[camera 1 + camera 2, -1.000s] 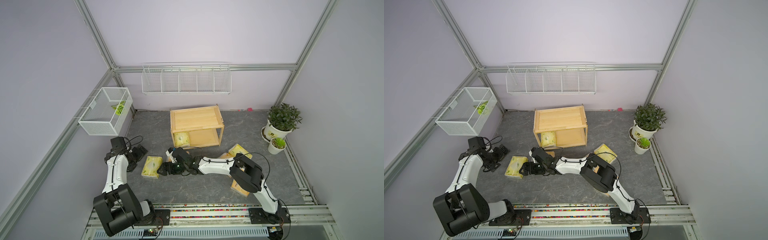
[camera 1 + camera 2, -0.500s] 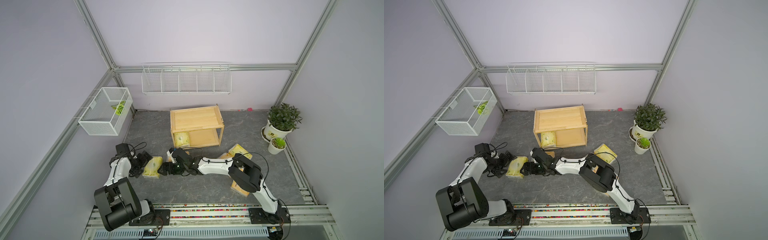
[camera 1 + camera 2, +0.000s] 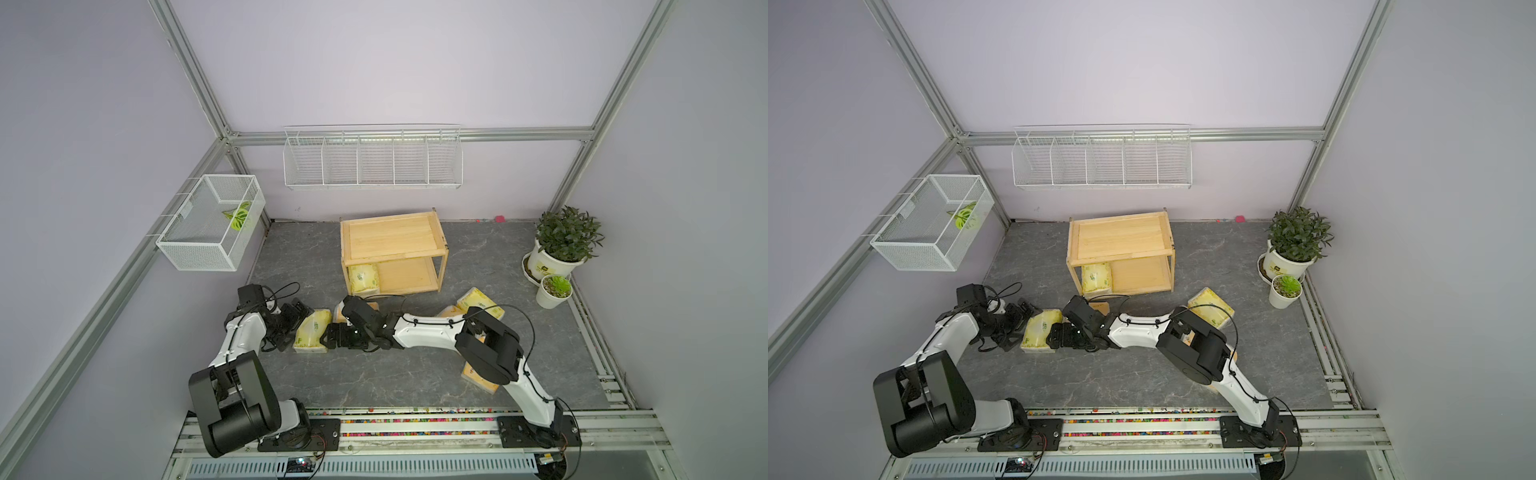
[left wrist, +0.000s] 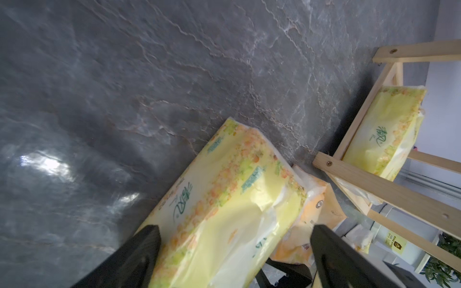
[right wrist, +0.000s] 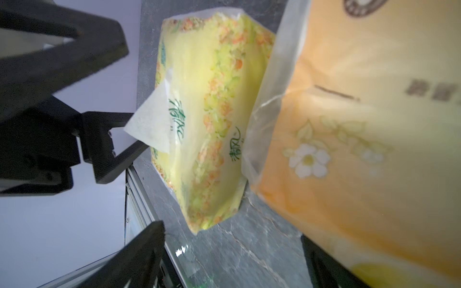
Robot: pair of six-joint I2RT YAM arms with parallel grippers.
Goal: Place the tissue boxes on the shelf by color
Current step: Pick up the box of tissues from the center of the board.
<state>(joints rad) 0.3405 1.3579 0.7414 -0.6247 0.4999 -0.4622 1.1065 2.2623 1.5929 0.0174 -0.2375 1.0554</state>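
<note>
My fingers stop short of the yellow-green pack's near corner (image 3: 325,346) (image 5: 203,220), so closing now would miss. My right gripper should first move about 2 cm back toward its base and about 1 cm down, then close on the pack.
A pale yellow-green tissue pack (image 3: 311,332) (image 3: 1040,332) lies on the grey floor between my two grippers. My left gripper (image 3: 296,328) (image 4: 235,229) is open and straddles the pack's (image 4: 224,199) left end. One of its fingers (image 4: 139,249) touches the pack; the other stands apart from it. My right gripper (image 3: 332,337) (image 5: 232,234) is open at the pack's (image 5: 212,112) other end, holding nothing. An orange tissue pack (image 3: 338,309) (image 5: 361,124) lies right beside it. The wooden shelf (image 3: 392,237) (image 3: 1121,239) holds one yellow-green pack (image 3: 363,279) (image 4: 384,129) on its lower board.
More packs lie right of the shelf: a yellow-green one (image 3: 480,303) and an orange one (image 3: 449,311), and another orange one (image 3: 478,374) under the right arm. Two potted plants (image 3: 561,245) stand at the far right. A mesh basket (image 3: 208,232) and a wire rack (image 3: 372,162) hang on the walls.
My left arm has moved a little to the right and down, and its open gripper now straddles the yellow-green pack's end. The pack has shifted slightly right. The right arm has barely moved.
</note>
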